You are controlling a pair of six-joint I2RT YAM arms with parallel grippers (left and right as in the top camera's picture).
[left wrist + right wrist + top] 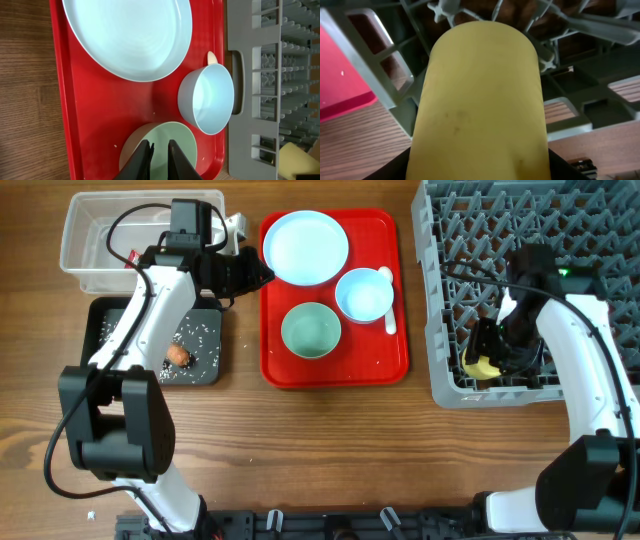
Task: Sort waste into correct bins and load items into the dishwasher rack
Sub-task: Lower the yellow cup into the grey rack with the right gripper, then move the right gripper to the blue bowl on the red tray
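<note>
My left gripper would leave the mint-green bowl on the tray if I lifted it now, because its fingers are empty above the bowl.
My right gripper is shut on the small yellow cup and holds it low at the front left corner of the grey dishwasher rack. The cup fills the right wrist view and hides the fingertips. My left gripper is nearly shut and empty, hovering over the red tray's left edge. The pale blue plate, pale blue bowl, green bowl and white spoon lie on the red tray.
The clear tub stands at the back left. The black tray in front of it holds rice grains and a brown-orange food lump. The rack's wall stands right beside the red tray.
</note>
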